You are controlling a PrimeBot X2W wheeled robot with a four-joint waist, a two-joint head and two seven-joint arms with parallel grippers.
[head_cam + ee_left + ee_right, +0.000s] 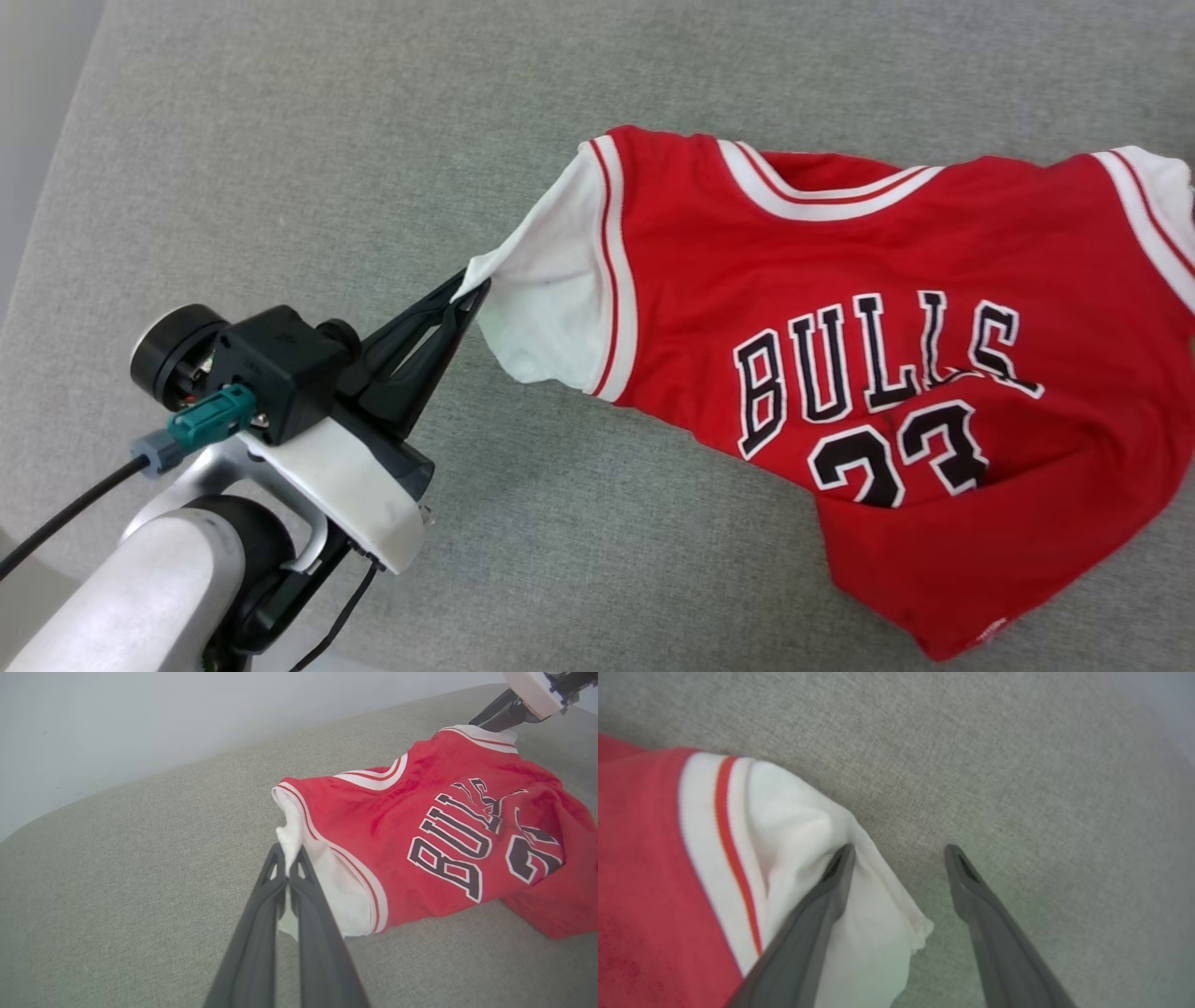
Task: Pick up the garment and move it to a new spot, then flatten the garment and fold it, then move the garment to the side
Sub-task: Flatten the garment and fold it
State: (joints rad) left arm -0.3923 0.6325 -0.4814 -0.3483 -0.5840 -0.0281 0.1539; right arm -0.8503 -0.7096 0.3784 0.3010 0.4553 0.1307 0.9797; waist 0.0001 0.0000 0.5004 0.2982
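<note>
The folded edge of the white sleeve [875, 854] stands up in a fold between the open fingers of my right gripper, so my right gripper needs to pinch the sleeve there next.
The garment [868, 373] is a red jersey with black BULLS lettering and short white sleeves, lying front up on the grey cloth surface. My left gripper [470, 289] is shut on the edge of its left white sleeve [551, 299], pulled out to the left. The left wrist view shows the same pinch [289, 851] on the sleeve [336, 882], with the garment [448, 830] beyond. My right gripper [899, 851] stands open at the other white sleeve [798, 826]: one finger [831, 882] lies on the cloth, the other [971, 886] over bare surface. It also shows far off [497, 716].
The grey fabric surface [373, 140] stretches around the garment on all sides. Its left edge [37, 233] borders a pale floor strip. A pale wall [187, 718] rises behind the surface in the left wrist view.
</note>
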